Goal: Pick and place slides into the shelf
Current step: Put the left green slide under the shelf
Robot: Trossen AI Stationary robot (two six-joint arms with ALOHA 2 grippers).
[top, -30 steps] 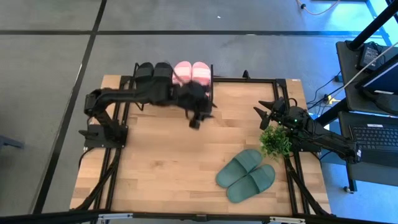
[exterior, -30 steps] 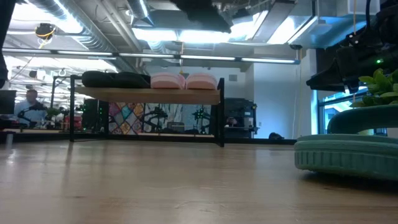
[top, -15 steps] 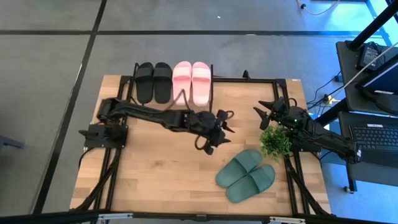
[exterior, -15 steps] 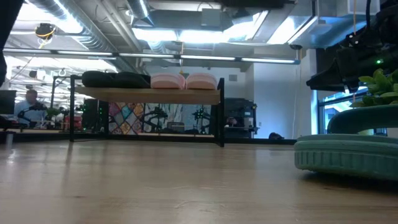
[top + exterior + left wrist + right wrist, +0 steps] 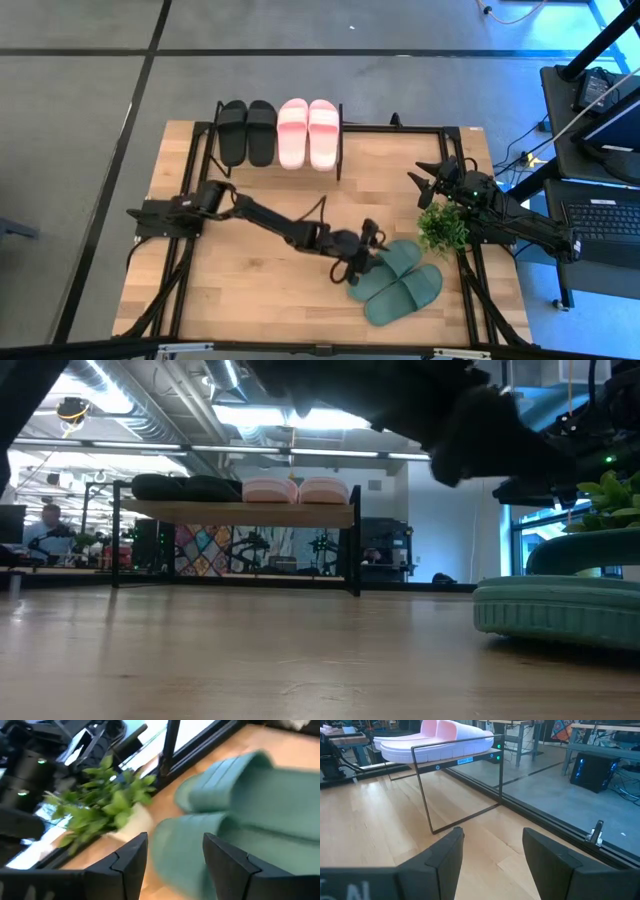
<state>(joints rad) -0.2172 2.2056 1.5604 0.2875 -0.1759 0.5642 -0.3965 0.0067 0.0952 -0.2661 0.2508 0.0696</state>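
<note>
I will next grab the green slide with my left gripper by its strap's edge, and then it can put the slide under the shelf.
Two dark green slides lie side by side, soles down, on the table's near right part; they also show in the left wrist view and the low view. The black pair and pale pink pair rest on the shelf's plank top at the far edge. My left gripper is open, just left of the green slides, above the nearer end of the far one; in its wrist view the fingers frame a green slide without touching. My right gripper waits open near the right edge.
A small potted green plant stands right beside the green slides and under my right arm. Black frame rails run along the table's edges. The middle and near left of the wooden tabletop lie bare.
My left arm has swung from the shelf at the far edge across the table toward the near right, stretching out and coming down low beside the green slides. The slides have not moved. My right arm has kept still.
</note>
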